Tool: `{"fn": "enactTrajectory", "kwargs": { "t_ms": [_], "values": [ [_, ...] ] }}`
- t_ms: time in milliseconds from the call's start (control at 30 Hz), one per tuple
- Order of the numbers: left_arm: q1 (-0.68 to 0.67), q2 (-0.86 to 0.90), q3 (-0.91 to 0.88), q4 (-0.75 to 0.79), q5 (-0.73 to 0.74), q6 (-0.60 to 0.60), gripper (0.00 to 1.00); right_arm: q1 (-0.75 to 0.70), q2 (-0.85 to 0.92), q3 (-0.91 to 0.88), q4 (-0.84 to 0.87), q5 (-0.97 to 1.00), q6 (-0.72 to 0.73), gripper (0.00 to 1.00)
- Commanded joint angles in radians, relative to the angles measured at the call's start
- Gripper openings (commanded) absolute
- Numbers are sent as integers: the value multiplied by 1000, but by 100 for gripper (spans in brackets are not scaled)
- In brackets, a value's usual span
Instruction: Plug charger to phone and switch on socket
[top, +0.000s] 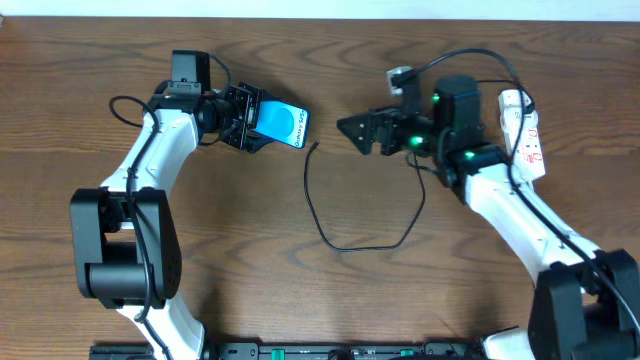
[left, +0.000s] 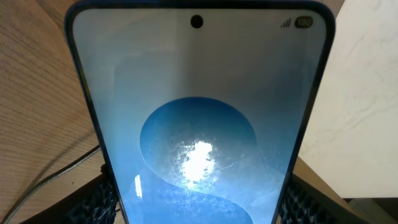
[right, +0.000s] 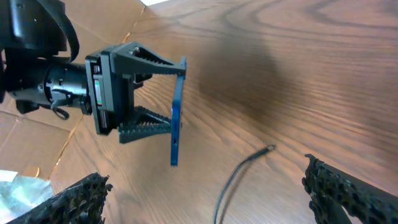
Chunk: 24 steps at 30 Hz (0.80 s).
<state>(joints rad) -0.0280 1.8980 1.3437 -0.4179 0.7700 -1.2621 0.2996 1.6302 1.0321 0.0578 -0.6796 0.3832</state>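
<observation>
The right gripper grabs the phone by its loose end (top: 297, 127) next, across screen and back, so that the left gripper then regrips it for plugging.
My left gripper (top: 243, 118) is shut on the phone (top: 283, 124), holding it above the table; its blue screen fills the left wrist view (left: 198, 124). In the right wrist view the phone (right: 176, 112) shows edge-on between the left fingers. The charger cable (top: 345, 240) lies looped on the table, its black plug tip (top: 315, 147) free just below the phone. My right gripper (top: 358, 130) is open and empty, right of the plug tip; the tip (right: 268, 149) lies between and ahead of its fingers (right: 205, 193). The white socket strip (top: 527, 135) lies at the far right.
A white adapter (top: 401, 77) with a black cord sits behind the right wrist. The white strip's cord loops near its top end. Both arm bases stand at the front edge of the wooden table (top: 250, 260).
</observation>
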Motion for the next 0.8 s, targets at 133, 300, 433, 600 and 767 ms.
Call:
{"fn": "enactTrajectory", "kwargs": {
  "t_ms": [133,300,433,600,767],
  "values": [
    [3,-19,22,-9,4,8,30,75,60,27,70,80,73,98],
    [3,-19,22,-39,3,8,30,121,89,27,96,147,96,94],
    [-2,-19,22,-58,3,8,30,154,97,27,106,203,112,92],
    [-26,-19,22,-68,3,8,30,192,124,27,132,243,176,86],
    [-55,-19,22,-68,3,8,30,214,156,27,160,244,225,79]
  ]
}}
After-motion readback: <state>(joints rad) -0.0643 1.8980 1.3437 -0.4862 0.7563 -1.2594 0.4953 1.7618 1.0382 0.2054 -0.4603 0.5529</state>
